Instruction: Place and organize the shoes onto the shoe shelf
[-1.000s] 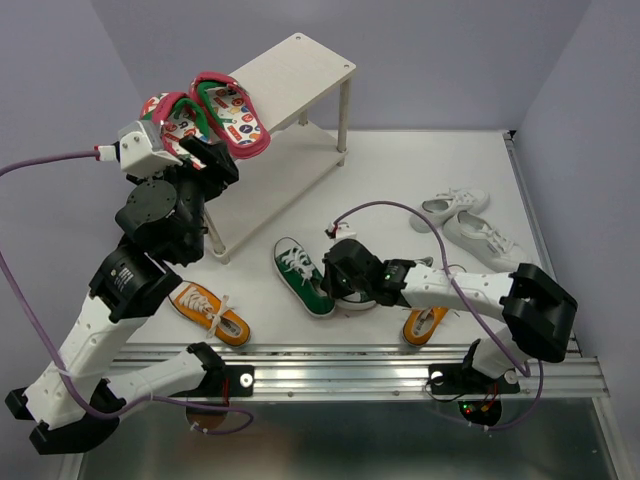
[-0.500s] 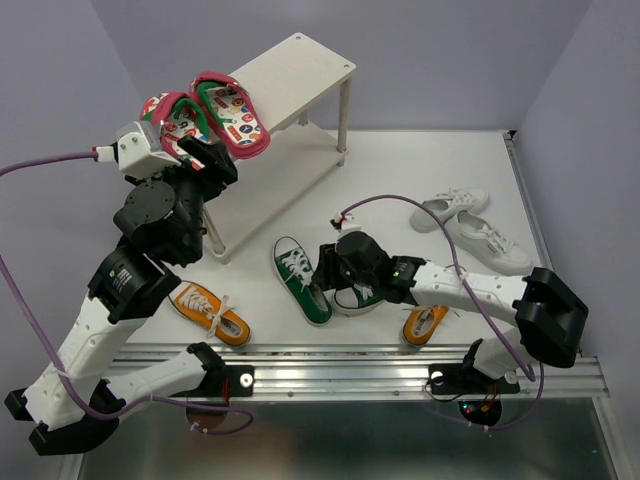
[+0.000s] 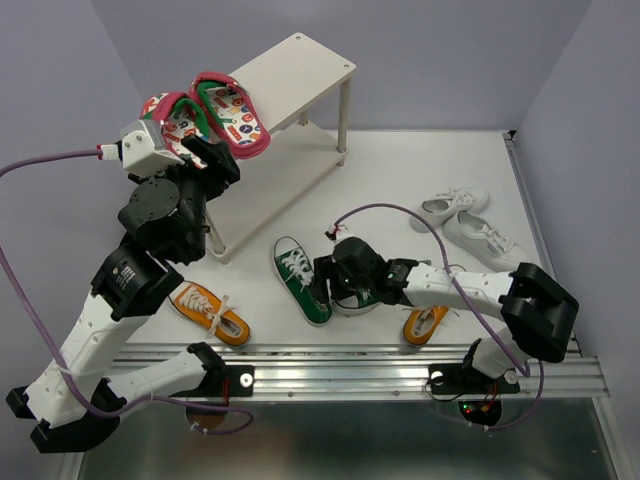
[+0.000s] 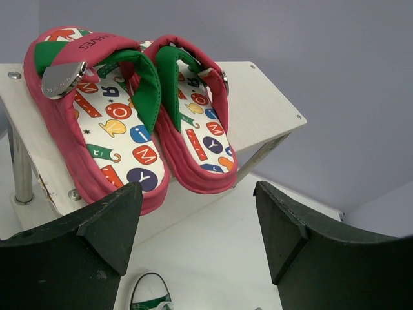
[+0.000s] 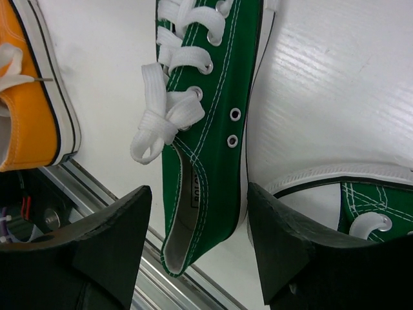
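The green sneaker's toe should be free to enter the shelf's lower board first, so my right gripper will next hold the sneaker by its heel (image 3: 317,314) (image 5: 216,223).
The cream-white shoe shelf (image 3: 300,70) stands at the back left. The pink-red flip-flops (image 3: 215,115) (image 4: 129,123) lie side by side on the near end of its top board. Just below their heels, my left gripper (image 3: 205,158) (image 4: 197,226) is open and holds nothing. My right gripper (image 3: 322,285) (image 5: 200,239) is open, its jaws on either side of the heel of a green sneaker (image 3: 300,278) (image 5: 213,129) lying on the table. The right jaw stands close to the sole and the left jaw is apart from it. The other green sneaker (image 3: 355,297) (image 5: 374,206) lies beside it, partly under the arm.
One orange sneaker (image 3: 208,312) (image 5: 26,110) lies near the front left rail. The other orange sneaker (image 3: 424,323) shows under my right forearm. Two white sneakers (image 3: 470,222) lie at the right. The metal rail (image 3: 350,375) runs along the table's near edge.
My right gripper has gone from shut to open and shifted slightly left, still by the heel of the left-hand green sneaker. The left arm has not moved.
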### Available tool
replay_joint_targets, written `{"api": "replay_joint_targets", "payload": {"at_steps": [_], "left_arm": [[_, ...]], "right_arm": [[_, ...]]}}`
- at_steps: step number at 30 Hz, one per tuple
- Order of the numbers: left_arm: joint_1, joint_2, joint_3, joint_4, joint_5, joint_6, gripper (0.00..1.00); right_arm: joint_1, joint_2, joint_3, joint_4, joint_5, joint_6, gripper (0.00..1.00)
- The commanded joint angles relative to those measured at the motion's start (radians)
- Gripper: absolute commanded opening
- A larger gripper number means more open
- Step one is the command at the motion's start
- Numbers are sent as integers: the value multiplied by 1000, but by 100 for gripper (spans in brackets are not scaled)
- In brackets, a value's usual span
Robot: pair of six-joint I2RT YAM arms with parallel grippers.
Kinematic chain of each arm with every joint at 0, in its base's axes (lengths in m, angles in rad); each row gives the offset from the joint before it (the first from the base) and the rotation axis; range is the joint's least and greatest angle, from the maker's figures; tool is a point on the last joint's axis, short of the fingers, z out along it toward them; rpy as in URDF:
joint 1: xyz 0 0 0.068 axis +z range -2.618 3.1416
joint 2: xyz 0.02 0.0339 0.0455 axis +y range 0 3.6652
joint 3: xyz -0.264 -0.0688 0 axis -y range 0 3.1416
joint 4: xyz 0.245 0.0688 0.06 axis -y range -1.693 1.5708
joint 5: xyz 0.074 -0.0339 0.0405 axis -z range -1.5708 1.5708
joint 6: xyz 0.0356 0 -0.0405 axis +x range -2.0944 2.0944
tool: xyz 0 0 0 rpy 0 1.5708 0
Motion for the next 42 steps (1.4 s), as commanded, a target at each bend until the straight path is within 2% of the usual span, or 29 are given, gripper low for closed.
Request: {"api": "replay_joint_targets", "payload": {"at_steps": [1, 6, 20, 24, 25, 27, 28, 29, 30, 38, 42], "left_arm": [[3, -10, -2, 51, -16, -1, 81], [3, -6, 9, 50, -11, 3, 81], [3, -3, 9, 61, -11, -1, 81], [3, 2, 9, 59, -10, -3, 81], [3, 2, 10, 58, -8, -1, 81], [3, 3, 12, 55, -10, 0, 81], [3, 2, 12, 54, -11, 0, 81], [3, -1, 12, 53, -13, 0, 81], [3, -3, 12, 54, -14, 2, 81], [3, -23, 9, 50, -14, 5, 81], [3, -27, 4, 53, -11, 5, 82]], "right_arm": [[-1, 30, 10, 3, -51, -27, 66], [-1, 64, 10, 8, -57, -42, 56], [-1, 119, 18, 48, -108, -62, 49], [-1, 135, 33, 51, -102, -64, 43], [-1, 136, 33, 52, -97, -62, 40], [-1, 132, 29, 51, -88, -59, 26], [-1, 127, 29, 51, -85, -61, 19], [-1, 116, 27, 48, -73, -65, 7], [-1, 109, 29, 43, -70, -67, 1], [-1, -55, 64, -46, 44, -154, 1], [-1, -106, 119, -83, 73, -247, 1]]}}
